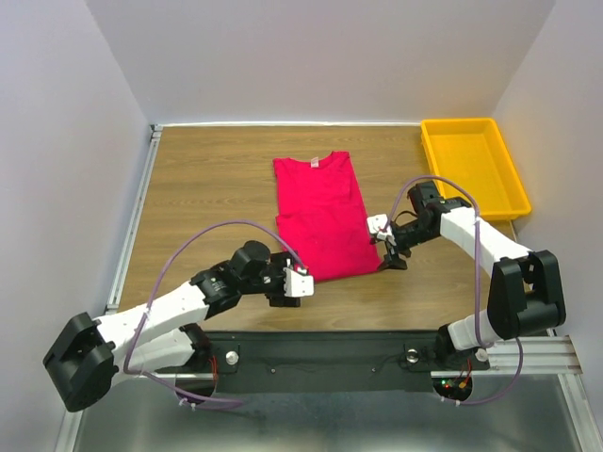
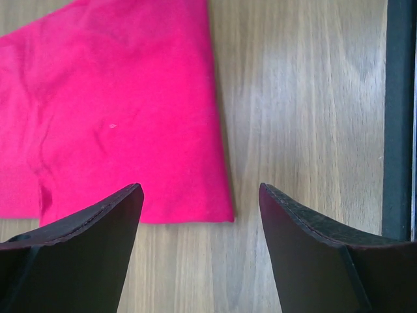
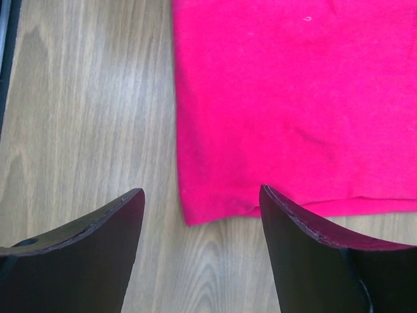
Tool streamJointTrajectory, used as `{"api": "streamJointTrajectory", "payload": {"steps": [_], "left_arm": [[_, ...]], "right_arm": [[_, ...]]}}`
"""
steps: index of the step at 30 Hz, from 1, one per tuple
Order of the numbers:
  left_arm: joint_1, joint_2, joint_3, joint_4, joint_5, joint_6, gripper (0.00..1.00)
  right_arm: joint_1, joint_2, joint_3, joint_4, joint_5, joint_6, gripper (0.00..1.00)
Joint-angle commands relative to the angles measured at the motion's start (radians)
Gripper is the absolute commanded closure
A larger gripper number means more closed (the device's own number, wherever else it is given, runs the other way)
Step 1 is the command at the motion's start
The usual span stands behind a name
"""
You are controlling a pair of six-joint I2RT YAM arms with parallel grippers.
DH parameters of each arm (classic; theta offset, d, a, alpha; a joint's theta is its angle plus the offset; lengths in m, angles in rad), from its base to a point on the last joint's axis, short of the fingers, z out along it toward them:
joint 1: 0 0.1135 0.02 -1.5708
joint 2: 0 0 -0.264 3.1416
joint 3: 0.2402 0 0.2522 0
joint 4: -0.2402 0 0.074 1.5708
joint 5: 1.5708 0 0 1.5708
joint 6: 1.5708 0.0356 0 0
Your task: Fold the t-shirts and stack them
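The t-shirt (image 1: 322, 215) needs its hem folded toward the collar, so the robot's right gripper will next grab it by its near corner, matching the left gripper's corner.
A crimson-pink t-shirt (image 1: 322, 215) lies flat mid-table, folded lengthwise into a long rectangle, collar at the far end. My left gripper (image 1: 298, 283) is open and empty just off the shirt's near left corner; its wrist view shows that corner (image 2: 117, 117) between and beyond the fingers (image 2: 85, 241). My right gripper (image 1: 386, 252) is open and empty at the near right corner; its wrist view shows that corner (image 3: 287, 98) above the gap between the fingers (image 3: 319, 254).
A yellow plastic tray (image 1: 471, 165) stands at the far right of the wooden table (image 1: 207, 179). White walls close in the back and sides. A black strip (image 2: 397, 117) runs along the table's near edge.
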Motion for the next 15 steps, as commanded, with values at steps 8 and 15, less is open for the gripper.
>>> {"api": "streamJointTrajectory", "payload": {"steps": [8, 15], "left_arm": [[-0.09, 0.212, 0.026, 0.118, -0.123, 0.062, 0.21], [-0.101, 0.33, 0.05, 0.153, -0.191, 0.065, 0.28]], "right_arm": [[-0.007, 0.003, -0.041, -0.012, -0.033, -0.013, 0.24], [-0.012, 0.035, -0.041, -0.006, -0.029, -0.023, 0.24]]}}
